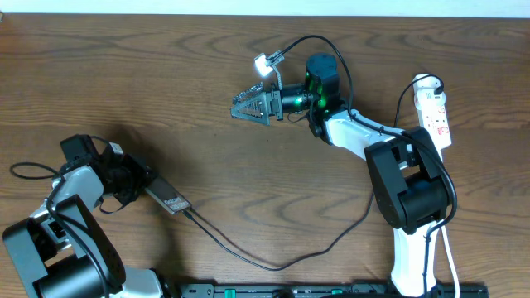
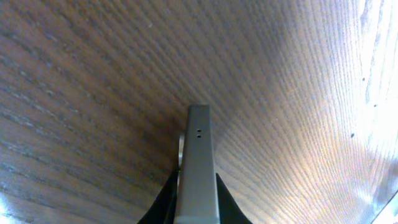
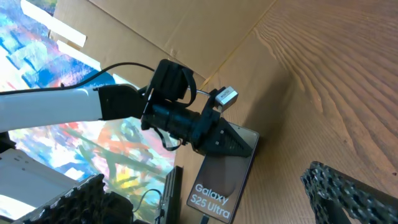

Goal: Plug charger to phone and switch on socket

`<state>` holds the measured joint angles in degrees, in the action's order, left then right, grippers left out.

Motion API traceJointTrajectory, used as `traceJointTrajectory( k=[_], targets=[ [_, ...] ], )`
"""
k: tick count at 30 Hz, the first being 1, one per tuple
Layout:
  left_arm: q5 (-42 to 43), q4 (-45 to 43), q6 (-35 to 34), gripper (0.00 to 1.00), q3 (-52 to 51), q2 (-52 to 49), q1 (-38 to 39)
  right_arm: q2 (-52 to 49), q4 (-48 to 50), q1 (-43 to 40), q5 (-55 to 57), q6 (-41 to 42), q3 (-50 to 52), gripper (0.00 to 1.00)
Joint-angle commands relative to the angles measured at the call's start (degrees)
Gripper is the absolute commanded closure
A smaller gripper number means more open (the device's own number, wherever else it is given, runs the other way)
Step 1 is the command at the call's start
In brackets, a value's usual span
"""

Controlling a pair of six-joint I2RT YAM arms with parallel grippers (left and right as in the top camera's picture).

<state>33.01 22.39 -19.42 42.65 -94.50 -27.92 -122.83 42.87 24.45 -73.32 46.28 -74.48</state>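
Observation:
Flat, empty table lies just below the grey phone's tilted edge, so it is now time for my left gripper to release the phone.
My left gripper (image 1: 149, 189) is shut on the grey phone (image 1: 168, 199), which it holds at the table's near left. The left wrist view shows only the phone's grey edge (image 2: 198, 162) clamped between the dark fingers (image 2: 163, 208). The right wrist view shows the phone (image 3: 217, 180) with its white Galaxy lettering. The charger, a thin black cable (image 1: 273, 266), meets the phone's free end with its plug tip (image 3: 204, 219) at the port. My right gripper (image 1: 240, 108) hangs open at mid-table, pointing left and holding nothing. The white socket (image 1: 436, 112) lies at the far right.
The charger cable loops along the front of the table and passes behind the right arm's base (image 1: 414, 240). A black rail (image 1: 331, 290) runs along the front edge. Cardboard (image 3: 186, 31) and a colourful sheet (image 3: 124, 143) lie beyond the table.

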Motion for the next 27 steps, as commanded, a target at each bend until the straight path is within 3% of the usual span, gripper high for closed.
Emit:
traceJointTrajectory(
  k=[1,5,9,17,27],
  targets=[
    [-1.6,1.2,0.7,0.91,-0.5,0.2,0.0,0.7,0.0,0.0,-0.6,0.4,-0.9,0.01],
    [-1.6,1.4,0.7,0.9,-0.5,0.2,0.0,0.7,0.0,0.0,-0.6,0.4,-0.9,0.01],
    [-1.6,1.9,0.7,0.83,-0.5,0.2,0.0,0.7,0.0,0.1,-0.6,0.4,-0.9,0.01],
    [-1.6,3.1,0.7,0.83,-0.5,0.2,0.0,0.7,0.0,0.1,-0.6,0.4,-0.9,0.01],
    [-1.5,5.6,0.7,0.58,-0.5,0.2,0.0,0.7,0.0,0.1,-0.7,0.4,-0.9,0.01]
  ],
)
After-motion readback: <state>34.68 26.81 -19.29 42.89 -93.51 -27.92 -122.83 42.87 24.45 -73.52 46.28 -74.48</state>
